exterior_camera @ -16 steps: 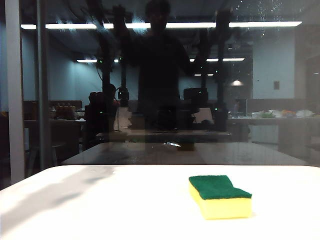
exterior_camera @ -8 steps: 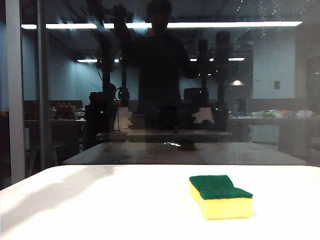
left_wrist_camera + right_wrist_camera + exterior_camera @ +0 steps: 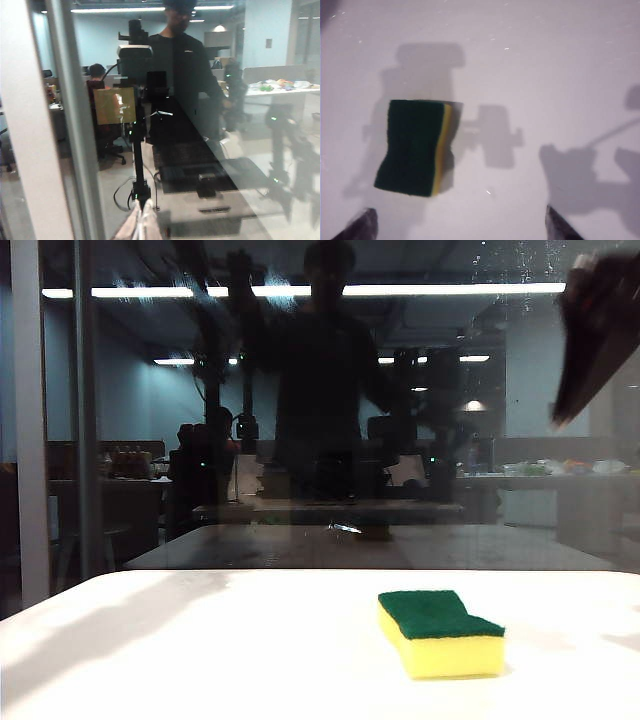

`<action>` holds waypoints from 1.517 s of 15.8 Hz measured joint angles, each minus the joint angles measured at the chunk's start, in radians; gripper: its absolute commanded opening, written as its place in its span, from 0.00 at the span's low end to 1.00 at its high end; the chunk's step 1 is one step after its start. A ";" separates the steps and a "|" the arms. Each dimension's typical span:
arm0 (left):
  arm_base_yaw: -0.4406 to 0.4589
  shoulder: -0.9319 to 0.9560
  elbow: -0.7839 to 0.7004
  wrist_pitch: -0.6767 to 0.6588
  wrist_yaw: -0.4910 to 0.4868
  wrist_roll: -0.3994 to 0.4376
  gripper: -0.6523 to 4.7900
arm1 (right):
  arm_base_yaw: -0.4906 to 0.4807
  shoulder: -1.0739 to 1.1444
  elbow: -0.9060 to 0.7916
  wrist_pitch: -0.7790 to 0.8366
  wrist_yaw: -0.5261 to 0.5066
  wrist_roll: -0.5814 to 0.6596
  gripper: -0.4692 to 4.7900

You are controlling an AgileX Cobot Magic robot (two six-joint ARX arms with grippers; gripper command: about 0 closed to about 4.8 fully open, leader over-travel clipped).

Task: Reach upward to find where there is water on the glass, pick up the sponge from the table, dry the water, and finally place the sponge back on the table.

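I will grab the sponge by its green-topped end with my right gripper next, so it can dry the glass.
The yellow sponge with its green top lies flat on the white table, right of the middle and just before the glass. Pale water droplets speckle the pane's upper right. My right gripper is a dark blur high at the right, well above the sponge. The right wrist view looks down on the sponge; my right gripper is open, its fingertips wide apart with nothing between them. My left gripper faces the glass, its pale fingers pressed together and empty.
A grey vertical frame bar stands at the pane's left edge and fills one side of the left wrist view as a frame bar. The pane mirrors a dark figure, ceiling lights and a brown tabletop.
My right gripper, out of the exterior view before, has come into its upper right corner. The sponge has not moved.
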 measured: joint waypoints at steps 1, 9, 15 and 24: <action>0.000 0.000 0.000 -0.005 0.000 0.000 0.11 | 0.000 0.044 -0.004 0.042 -0.042 0.007 1.00; 0.000 0.000 0.000 -0.013 0.000 0.000 0.11 | 0.027 0.345 -0.003 0.169 -0.156 0.032 1.00; 0.000 0.000 0.000 -0.034 0.000 0.000 0.11 | 0.185 0.469 -0.003 0.324 -0.131 0.156 1.00; 0.000 0.000 0.000 -0.039 0.000 0.000 0.11 | 0.212 0.581 0.000 0.443 -0.095 0.268 1.00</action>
